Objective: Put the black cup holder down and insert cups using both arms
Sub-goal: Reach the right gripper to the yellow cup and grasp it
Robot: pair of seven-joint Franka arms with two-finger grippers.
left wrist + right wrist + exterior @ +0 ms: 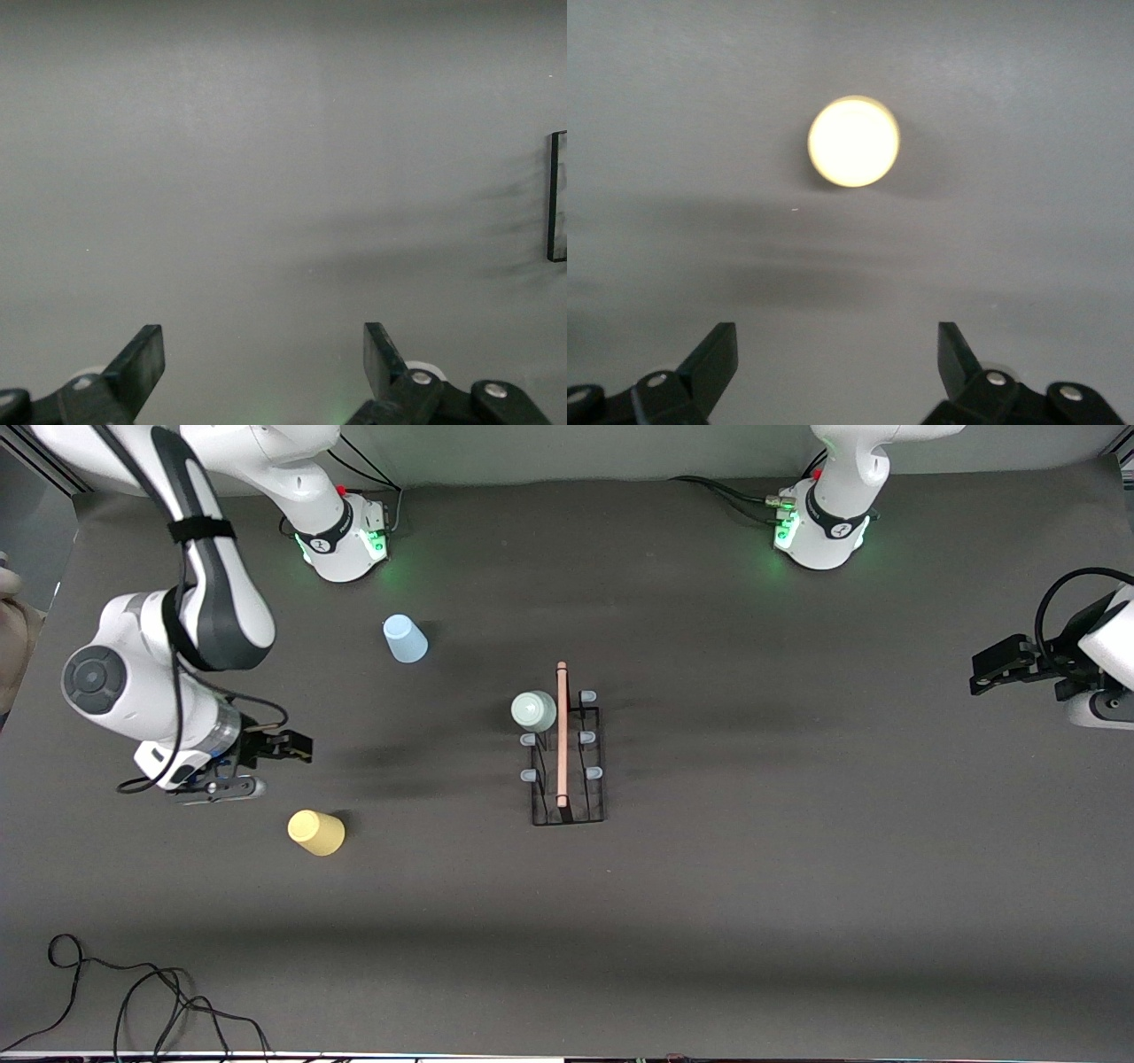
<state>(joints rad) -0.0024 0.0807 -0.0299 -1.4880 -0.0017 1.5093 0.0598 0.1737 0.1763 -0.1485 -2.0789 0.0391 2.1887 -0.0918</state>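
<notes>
My right gripper grabs the yellow cup's sides near its closed base next, to insert it. The cup stands opening down with its rim against the mat.
The black cup holder [567,755] stands upright mid-table, its wooden rod on top. The mint green cup [533,710] sits on one of its pegs, at the end farthest from the front camera. The light blue cup [405,639] stands on the mat toward the right arm's base. The yellow cup [316,833] stands nearer to the front camera and shows in the right wrist view [853,142]. My right gripper [273,757] [833,354] is open and empty, above the mat beside the yellow cup. My left gripper [1088,707] [264,354] is open, empty, and waits at the left arm's end.
The dark grey mat [797,868] covers the table. A black cable [133,1001] lies at its edge nearest to the front camera, at the right arm's end. One edge of the holder's base [556,195] shows in the left wrist view.
</notes>
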